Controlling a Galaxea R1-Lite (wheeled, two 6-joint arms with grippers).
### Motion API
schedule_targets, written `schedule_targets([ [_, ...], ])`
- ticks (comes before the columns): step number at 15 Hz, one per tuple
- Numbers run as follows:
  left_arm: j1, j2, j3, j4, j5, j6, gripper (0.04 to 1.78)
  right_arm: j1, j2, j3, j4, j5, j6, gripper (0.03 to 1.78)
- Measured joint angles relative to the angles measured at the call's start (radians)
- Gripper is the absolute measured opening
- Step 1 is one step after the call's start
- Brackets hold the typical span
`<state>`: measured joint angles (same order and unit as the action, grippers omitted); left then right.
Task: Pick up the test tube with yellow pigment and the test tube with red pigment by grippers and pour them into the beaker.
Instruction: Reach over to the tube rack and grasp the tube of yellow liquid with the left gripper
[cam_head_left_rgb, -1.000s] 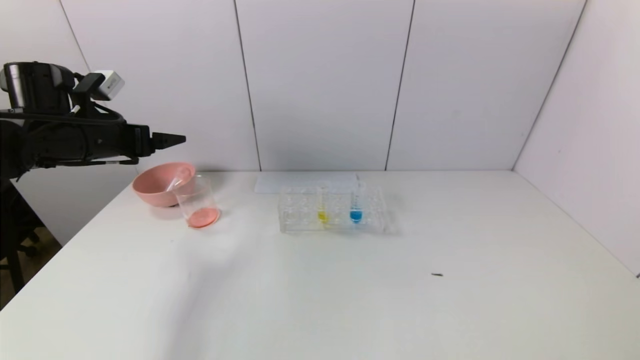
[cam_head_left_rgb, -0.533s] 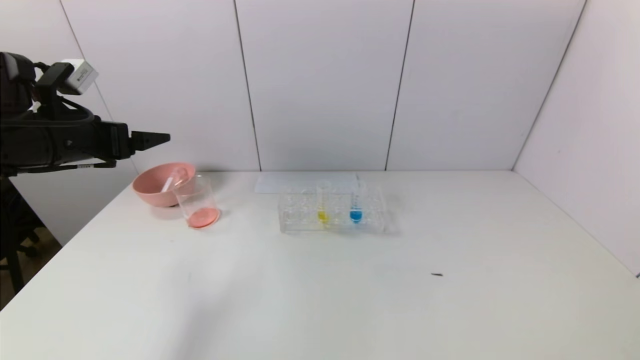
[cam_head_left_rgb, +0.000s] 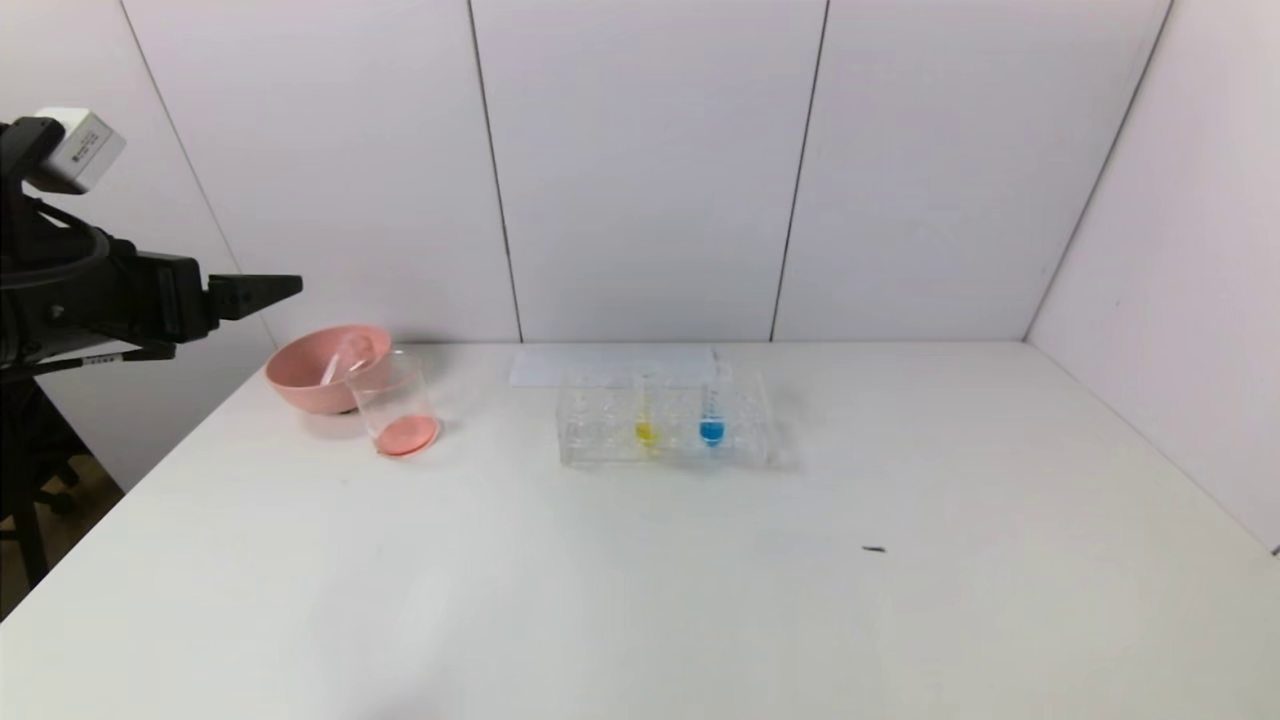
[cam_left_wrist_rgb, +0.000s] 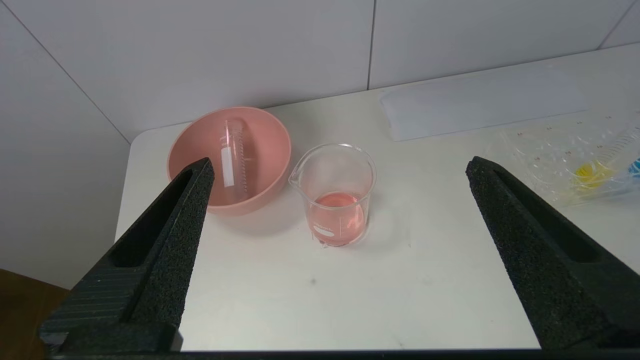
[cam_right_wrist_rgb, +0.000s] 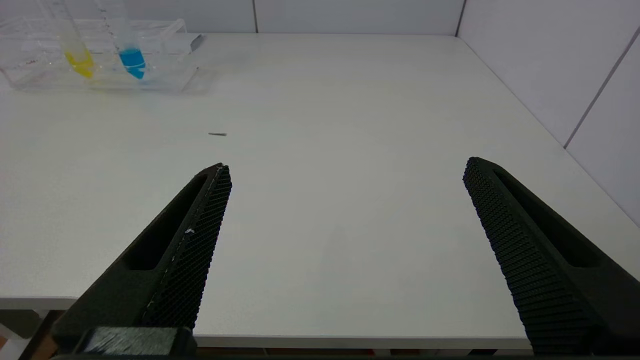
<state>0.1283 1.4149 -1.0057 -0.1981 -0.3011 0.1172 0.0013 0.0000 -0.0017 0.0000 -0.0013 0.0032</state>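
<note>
The clear rack closes around the yellow test tube's lower body, so the left gripper needs to reach the tube and grab its upper end just under the tube's rim (cam_head_left_rgb: 644, 382).
The test tube with yellow pigment (cam_head_left_rgb: 645, 412) stands upright in the clear rack (cam_head_left_rgb: 600, 432); it also shows in the right wrist view (cam_right_wrist_rgb: 75, 50). No tube with red liquid shows. An empty clear tube (cam_left_wrist_rgb: 232, 155) lies in the pink bowl (cam_left_wrist_rgb: 280, 150). The beaker (cam_left_wrist_rgb: 336, 200) stands beside the bowl with pink-red liquid at its bottom. My left gripper (cam_head_left_rgb: 285, 288) is open and empty, in the air to the left of the bowl and beaker (cam_head_left_rgb: 395, 405). My right gripper (cam_right_wrist_rgb: 347, 164) is open and empty over the table's near right edge, outside the head view.
A blue-liquid tube (cam_head_left_rgb: 712, 412) stands in the rack to the right of the yellow one. A flat white sheet (cam_head_left_rgb: 560, 365) lies behind the rack. A small dark speck (cam_head_left_rgb: 874, 549) lies on the white table. Walls close the back and right sides.
My left gripper has drawn back to the left, away from the bowl and beaker. Nothing on the table has moved.
</note>
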Motion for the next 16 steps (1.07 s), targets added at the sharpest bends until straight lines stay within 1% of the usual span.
schedule_targets([
  [4, -0.035, -0.088, 0.075, -0.001, -0.004, 0.005, 1.76, 0.0, 0.0, 0.0, 0.0, 0.0, 0.0, 1.7],
  [7, -0.073, -0.139, 0.121, 0.0, -0.036, 0.0, 1.76, 0.0, 0.0, 0.0, 0.0, 0.0, 0.0, 1.7],
  [16, -0.253, -0.196, 0.223, -0.011, -0.035, -0.02, 1.76, 0.0, 0.0, 0.0, 0.0, -0.001, 0.0, 1.7],
])
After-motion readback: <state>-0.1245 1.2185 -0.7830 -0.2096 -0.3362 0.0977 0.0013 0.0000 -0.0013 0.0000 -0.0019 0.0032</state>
